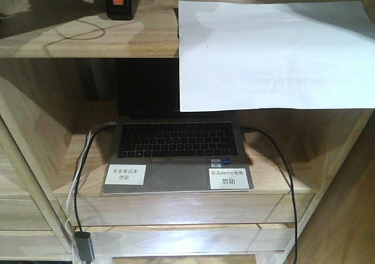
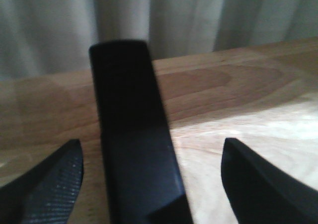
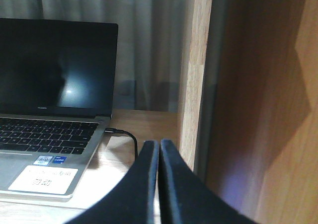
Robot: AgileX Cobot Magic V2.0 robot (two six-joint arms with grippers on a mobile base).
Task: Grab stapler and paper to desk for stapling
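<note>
My left gripper should grab the stapler next by its long black body [image 1: 122, 7] to bring it to the desk.
The black stapler [image 1: 120, 3] with an orange patch lies on the top board of the shelf unit [image 1: 70, 36], at the far left. In the left wrist view the stapler [image 2: 129, 124] lies lengthwise between the fingers [image 2: 59, 179] of my left gripper [image 2: 151, 143], which is open and not touching it. The white paper [image 1: 275, 53] lies on the same board at the right and hangs over its front edge. My right gripper [image 3: 159, 143] is shut and empty, low beside the laptop [image 3: 54, 85]. The desk is out of view.
An open laptop [image 1: 176, 141] with two white labels [image 1: 124, 174] fills the lower shelf, under the paper's hanging edge. A black cable [image 1: 281, 170] runs from its right side. A wooden upright [image 3: 194, 70] stands just right of my right gripper. Grey curtain hangs behind.
</note>
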